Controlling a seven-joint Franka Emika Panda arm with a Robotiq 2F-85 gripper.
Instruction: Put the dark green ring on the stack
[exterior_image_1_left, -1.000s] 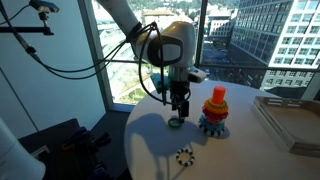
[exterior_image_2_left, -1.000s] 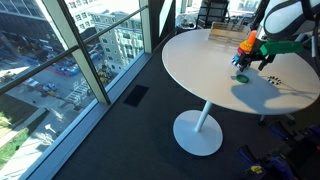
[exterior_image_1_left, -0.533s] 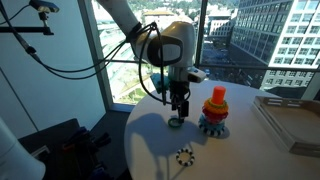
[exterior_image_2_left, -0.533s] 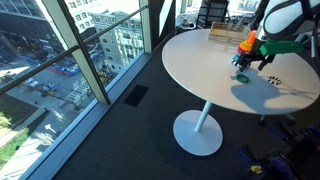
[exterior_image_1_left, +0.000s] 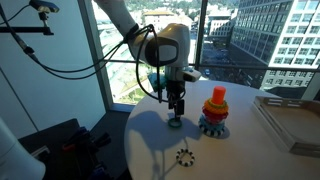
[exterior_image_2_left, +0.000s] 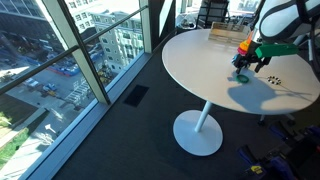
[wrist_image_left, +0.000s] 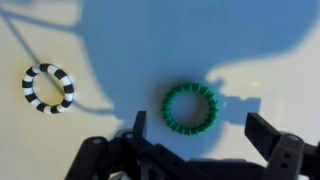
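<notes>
My gripper grabs the dark green ring (exterior_image_1_left: 175, 123) across its outer ridged rim next, so the ring stays flat and its hole stays open for the stack.
The dark green ring (wrist_image_left: 190, 108) lies flat on the white table, and its rim looks finely ridged. In the wrist view it sits just beyond and between my open fingers (wrist_image_left: 200, 130), nearer the left finger. In both exterior views my gripper (exterior_image_1_left: 175, 112) (exterior_image_2_left: 243, 68) hangs straight above the ring (exterior_image_1_left: 175, 123) (exterior_image_2_left: 241, 77), close to the table, holding nothing. The stack (exterior_image_1_left: 214, 110), a cone with red and orange on top and a blue base, stands just to the right of the gripper. It also shows in an exterior view (exterior_image_2_left: 247, 44), partly behind the gripper.
A black-and-white striped ring (wrist_image_left: 48, 88) (exterior_image_1_left: 184, 156) lies on the table nearer its front edge. A flat light box (exterior_image_1_left: 290, 122) (exterior_image_2_left: 225, 37) sits at the table's far side. The round table's edge (exterior_image_1_left: 135, 140) is near the gripper. Windows stand behind.
My gripper has shifted slightly sideways and a little lower over the green ring. The ring, the stack and the striped ring have not moved.
</notes>
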